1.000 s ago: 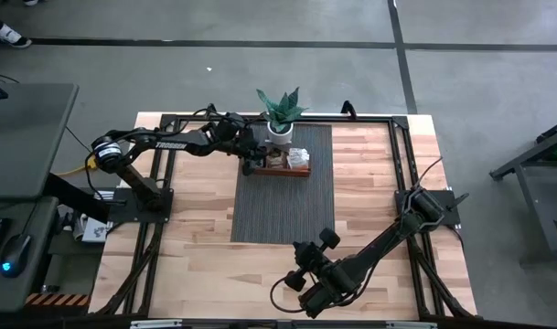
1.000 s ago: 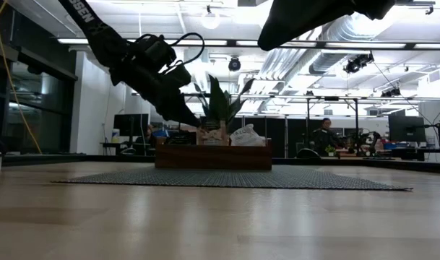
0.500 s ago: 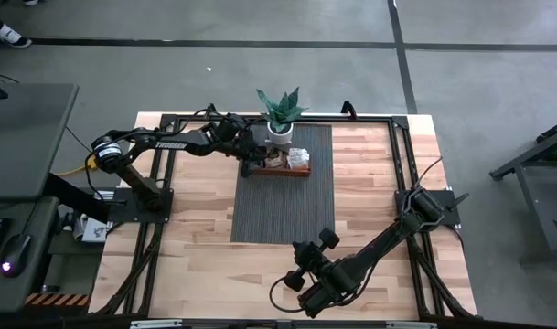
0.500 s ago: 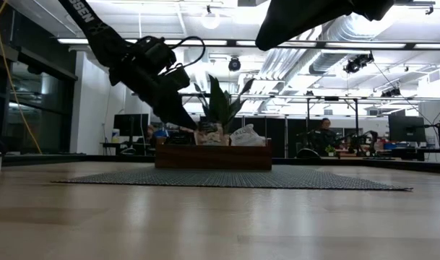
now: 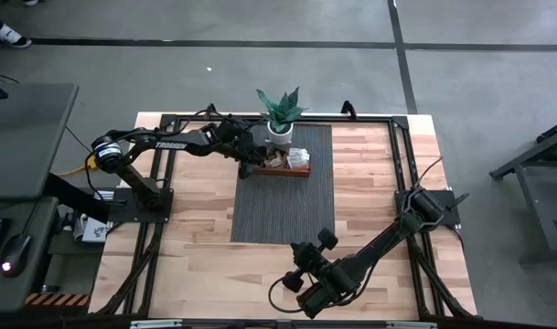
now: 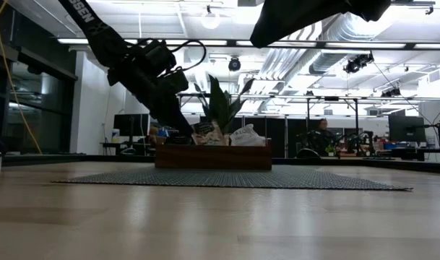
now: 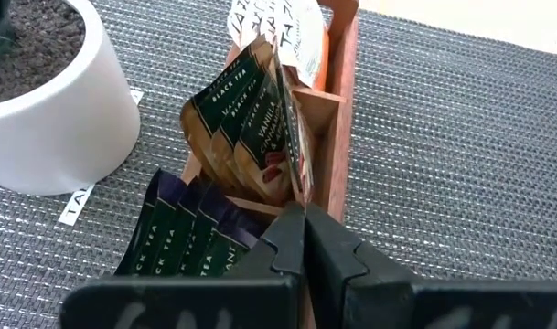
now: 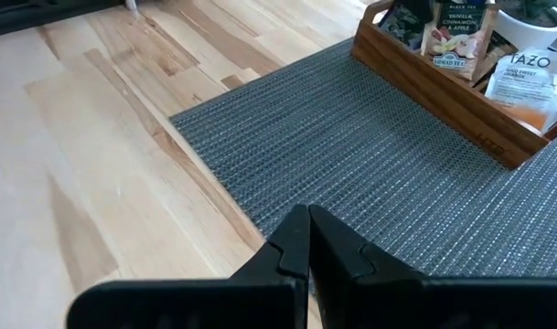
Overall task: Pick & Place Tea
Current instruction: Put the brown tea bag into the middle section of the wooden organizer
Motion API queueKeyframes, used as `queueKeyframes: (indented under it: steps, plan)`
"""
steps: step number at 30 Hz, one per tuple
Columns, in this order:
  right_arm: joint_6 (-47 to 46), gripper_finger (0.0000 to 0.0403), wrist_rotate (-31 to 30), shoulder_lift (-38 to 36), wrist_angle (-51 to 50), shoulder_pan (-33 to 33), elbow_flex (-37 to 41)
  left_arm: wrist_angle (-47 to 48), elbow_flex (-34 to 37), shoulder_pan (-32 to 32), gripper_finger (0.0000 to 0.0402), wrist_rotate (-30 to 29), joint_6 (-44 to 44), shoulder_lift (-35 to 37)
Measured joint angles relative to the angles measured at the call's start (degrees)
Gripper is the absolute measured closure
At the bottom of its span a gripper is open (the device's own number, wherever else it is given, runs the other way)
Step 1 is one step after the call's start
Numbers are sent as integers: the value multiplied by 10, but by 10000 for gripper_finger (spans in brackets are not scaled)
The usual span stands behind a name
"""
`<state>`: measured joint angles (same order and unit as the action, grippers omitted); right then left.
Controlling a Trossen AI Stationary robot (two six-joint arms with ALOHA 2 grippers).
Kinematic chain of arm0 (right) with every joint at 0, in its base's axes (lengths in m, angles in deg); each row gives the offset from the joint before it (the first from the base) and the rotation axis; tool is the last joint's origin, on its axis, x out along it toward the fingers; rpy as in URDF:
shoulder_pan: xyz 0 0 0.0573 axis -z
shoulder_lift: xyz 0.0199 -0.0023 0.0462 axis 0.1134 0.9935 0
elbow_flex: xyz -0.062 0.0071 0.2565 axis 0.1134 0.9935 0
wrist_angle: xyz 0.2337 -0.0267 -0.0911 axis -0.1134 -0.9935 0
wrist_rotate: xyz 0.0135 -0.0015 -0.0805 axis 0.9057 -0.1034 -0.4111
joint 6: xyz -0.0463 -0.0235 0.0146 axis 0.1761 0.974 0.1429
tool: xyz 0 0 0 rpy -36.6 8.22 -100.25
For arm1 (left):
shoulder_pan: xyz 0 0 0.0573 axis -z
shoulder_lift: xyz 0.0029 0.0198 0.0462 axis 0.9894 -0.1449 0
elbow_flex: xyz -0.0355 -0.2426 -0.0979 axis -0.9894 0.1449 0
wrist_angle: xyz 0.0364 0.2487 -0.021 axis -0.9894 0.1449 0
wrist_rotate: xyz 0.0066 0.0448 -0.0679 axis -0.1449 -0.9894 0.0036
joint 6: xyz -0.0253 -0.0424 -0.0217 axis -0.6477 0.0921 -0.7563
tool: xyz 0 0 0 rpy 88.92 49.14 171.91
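Observation:
The tan sachet stands in the tray's middle compartment among the others and would rest there, so it is now time for my left gripper to open.
The tea sachets stand in a brown wooden tray on the grey mat. Dark green ones fill one end compartment, tan ones lean in the middle one, and orange-and-white ones fill the far one. My left gripper is shut low over the tray's middle compartment, on the edge of a tan sachet; it also shows in the high view and the low view. My right gripper is shut and empty, held high near the table's near edge. My left gripper pinches a tan sachet by its lower edge between its two fingers. It comes slanting down from the table's left side. The sachet stands edge-on in line with the fingers and leans against the other tan sachets in the middle compartment.
A green plant in a white pot stands just beyond the tray, close to my left gripper. The grey mat stretches toward the near edge, with bare wood on both sides. A metal frame borders the table.
My left gripper has sunk a little and edged toward the tray, ending with its tips in the middle compartment. The tan sachet at its tips has tipped over against the others. My right arm has barely moved.

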<state>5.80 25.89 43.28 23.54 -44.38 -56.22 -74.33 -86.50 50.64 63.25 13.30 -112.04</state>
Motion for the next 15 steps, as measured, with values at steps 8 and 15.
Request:
queueKeyframes:
  steps: [8, 15]
  plan:
    - [1, 403, 0, 0, 3, 0, 0, -6, 0, 0, 399, 0, 0, 0]
    - [5, 403, 0, 0, 3, 0, 0, -7, 0, 0, 361, -8, 5, 0]
